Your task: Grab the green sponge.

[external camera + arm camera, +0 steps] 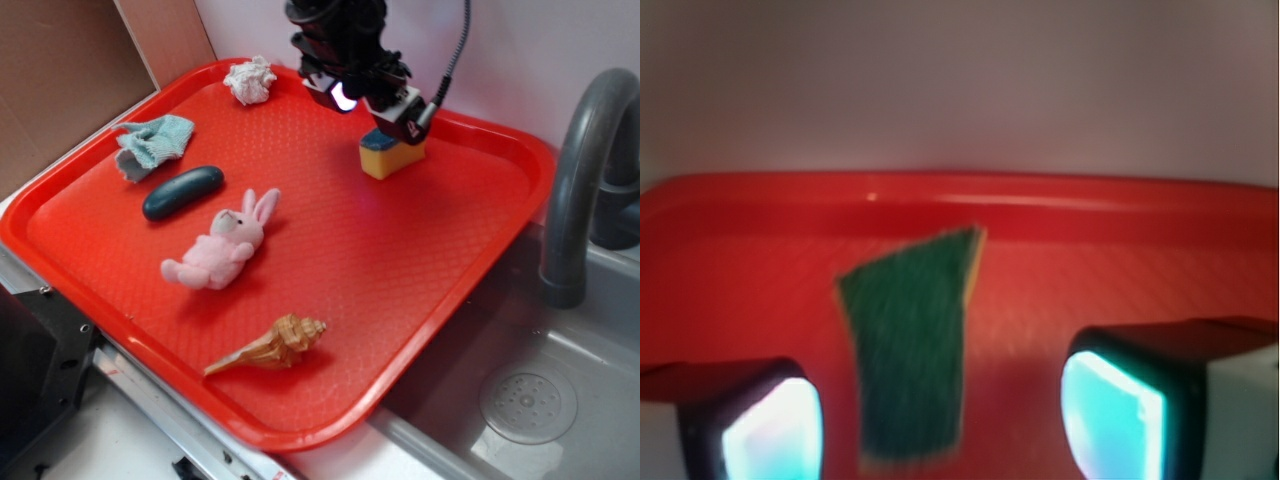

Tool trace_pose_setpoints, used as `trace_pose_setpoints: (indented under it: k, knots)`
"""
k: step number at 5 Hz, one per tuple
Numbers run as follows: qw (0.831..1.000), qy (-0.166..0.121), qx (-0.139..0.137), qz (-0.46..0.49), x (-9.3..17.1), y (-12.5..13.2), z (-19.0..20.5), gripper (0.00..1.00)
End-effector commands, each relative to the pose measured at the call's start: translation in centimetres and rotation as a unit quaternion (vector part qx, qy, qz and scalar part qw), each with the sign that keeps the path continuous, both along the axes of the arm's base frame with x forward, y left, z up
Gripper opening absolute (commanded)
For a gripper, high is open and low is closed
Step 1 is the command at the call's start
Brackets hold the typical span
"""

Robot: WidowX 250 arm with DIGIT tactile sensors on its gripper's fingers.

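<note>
My fingers are above the sponge's dark green top [910,350], and red tray [1015,370] shows beside it. My gripper would miss if it closed now, so it should go lower first, then close on the sponge.
The green sponge [390,155] lies on the red tray [420,290] near its far right rim, a yellow foam wedge with a dark green top. My gripper [385,120] hovers right over it and hides part of its top in the exterior view. In the wrist view the green sponge [915,345] shows as a dark green tapered strip lying between the two glowing fingertips [1110,415]. The gripper [940,425] is open, with a gap on each side of the sponge and no contact visible.
On the tray also lie a pink bunny [222,243], a dark green oblong pebble [183,191], a light teal cloth [155,143], a white crumpled wad [250,80] and a seashell [272,345]. A grey faucet [585,160] and sink [530,400] are to the right.
</note>
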State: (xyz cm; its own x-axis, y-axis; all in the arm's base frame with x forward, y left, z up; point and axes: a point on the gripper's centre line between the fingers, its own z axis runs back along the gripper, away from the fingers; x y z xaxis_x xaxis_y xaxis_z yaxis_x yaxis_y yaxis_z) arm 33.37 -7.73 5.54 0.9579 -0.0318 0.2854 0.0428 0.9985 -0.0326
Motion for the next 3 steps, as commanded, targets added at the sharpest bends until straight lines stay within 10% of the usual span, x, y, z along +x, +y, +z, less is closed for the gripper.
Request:
trace_pose_setpoints:
  k: [1, 2, 3]
  knots:
    - [0.999, 0.016, 0.001, -0.031, 3.2, -1.4, -1.6, 1.0]
    - [0.999, 0.036, 0.005, -0.024, 3.1, -1.4, -2.8, 1.0]
    - [0.999, 0.033, 0.009, -0.011, 3.0, -0.8, -2.7, 0.0]
